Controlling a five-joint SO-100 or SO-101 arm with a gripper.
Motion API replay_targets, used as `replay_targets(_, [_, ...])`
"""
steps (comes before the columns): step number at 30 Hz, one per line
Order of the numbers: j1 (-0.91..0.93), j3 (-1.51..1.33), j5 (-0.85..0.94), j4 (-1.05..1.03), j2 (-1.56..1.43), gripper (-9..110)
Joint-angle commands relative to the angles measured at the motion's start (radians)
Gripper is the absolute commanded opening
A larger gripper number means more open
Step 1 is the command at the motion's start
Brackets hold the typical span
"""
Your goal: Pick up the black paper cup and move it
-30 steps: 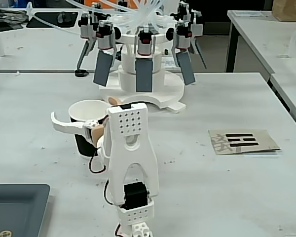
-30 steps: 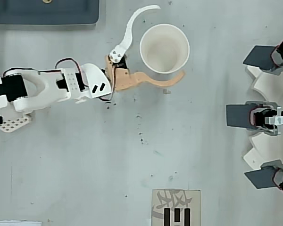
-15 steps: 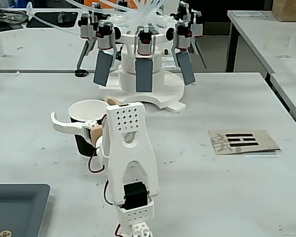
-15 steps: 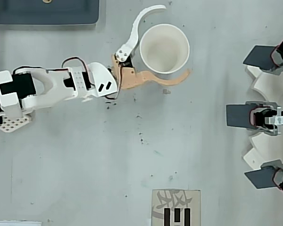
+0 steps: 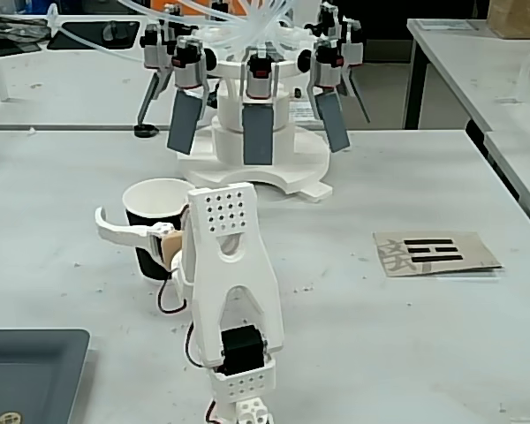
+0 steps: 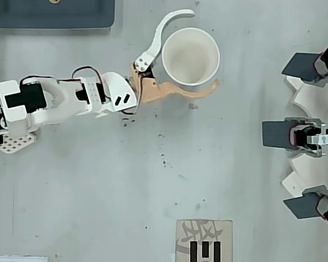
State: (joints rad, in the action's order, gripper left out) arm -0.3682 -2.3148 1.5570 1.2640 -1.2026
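I need to grab the black paper cup by its black side (image 5: 149,263) next with my gripper, to pick it up and move it.
The black paper cup (image 6: 190,56) stands upright on the grey table, its white inside showing from above. In the fixed view its black wall (image 5: 148,261) is partly behind the arm. My gripper (image 6: 203,47) is open and straddles the cup. The white finger (image 6: 156,38) curves round one side. The orange finger (image 6: 180,91) lies along the other side, close to the rim or touching it. In the fixed view the white finger (image 5: 124,231) crosses in front of the cup, and the orange finger is mostly hidden by the white arm (image 5: 230,283).
A white machine with a round base and several grey paddles (image 5: 256,168) stands just beyond the cup, at the right edge from above (image 6: 306,136). A dark grey tray (image 6: 54,13) lies near the arm's base (image 5: 26,371). A printed card (image 6: 203,240) lies on the table.
The arm has reached forward, so both fingers sit further along the cup's sides. The white finger has swung slightly towards the cup. The cup has not moved.
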Motion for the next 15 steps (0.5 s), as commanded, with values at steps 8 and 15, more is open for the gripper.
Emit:
replay_targets(8, [-0.015,0.041,-0.005,-0.015,0.003,32])
replay_targets(15, [-0.025,0.043,-0.005,-0.021,0.008,24])
